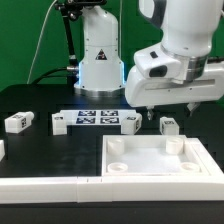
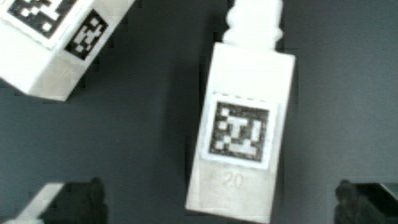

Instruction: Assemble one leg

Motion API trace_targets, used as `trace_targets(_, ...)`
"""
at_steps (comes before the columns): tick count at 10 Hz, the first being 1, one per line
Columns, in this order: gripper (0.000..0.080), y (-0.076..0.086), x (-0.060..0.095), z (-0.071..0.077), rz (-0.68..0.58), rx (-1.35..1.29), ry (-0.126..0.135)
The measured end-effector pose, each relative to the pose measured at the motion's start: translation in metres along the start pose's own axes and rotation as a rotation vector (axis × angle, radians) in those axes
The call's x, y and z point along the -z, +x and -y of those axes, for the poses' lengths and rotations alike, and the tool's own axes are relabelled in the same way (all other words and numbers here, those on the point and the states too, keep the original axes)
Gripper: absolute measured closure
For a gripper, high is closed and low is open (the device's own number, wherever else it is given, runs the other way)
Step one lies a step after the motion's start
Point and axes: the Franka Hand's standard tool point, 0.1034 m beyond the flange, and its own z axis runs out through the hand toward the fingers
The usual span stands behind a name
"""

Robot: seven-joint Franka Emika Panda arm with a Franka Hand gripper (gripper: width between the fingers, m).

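Observation:
I would miss the white leg [image 1: 169,126] [image 2: 238,135] if I closed my gripper now, because its fingers are above the leg. I need to move my gripper lower first, then close it on the leg.
The leg [image 2: 244,120], a small white cuboid peg with a black-and-white tag, lies on the dark table between my open fingers. One dark fingertip [image 2: 63,203] shows on one side of it and the other on the far side, both apart from it. In the exterior view my gripper [image 1: 168,112] hangs open just above this leg [image 1: 169,126], which lies at the far edge of the large white panel [image 1: 160,158]. Two more legs [image 1: 17,122] [image 1: 61,122] lie at the exterior view's left.
The marker board [image 1: 105,118] lies just to the exterior view's left of my gripper. A white tagged piece [image 2: 57,45], cut off by the frame, lies close to the leg. A white rail [image 1: 45,186] runs along the front.

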Motion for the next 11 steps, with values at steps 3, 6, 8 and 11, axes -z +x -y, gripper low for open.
trace_targets(3,0.015,-0.005,-0.008,-0.001,0.227,0.0,-0.006)
trace_targets(6,0.015,-0.005,-0.02,-0.001,0.469,0.006,-0.008)
trace_targets(8,0.015,-0.007,-0.028,0.002,0.56,0.012,-0.012)
trace_targets(11,0.015,-0.006,-0.036,0.006,0.545,0.018,-0.015)
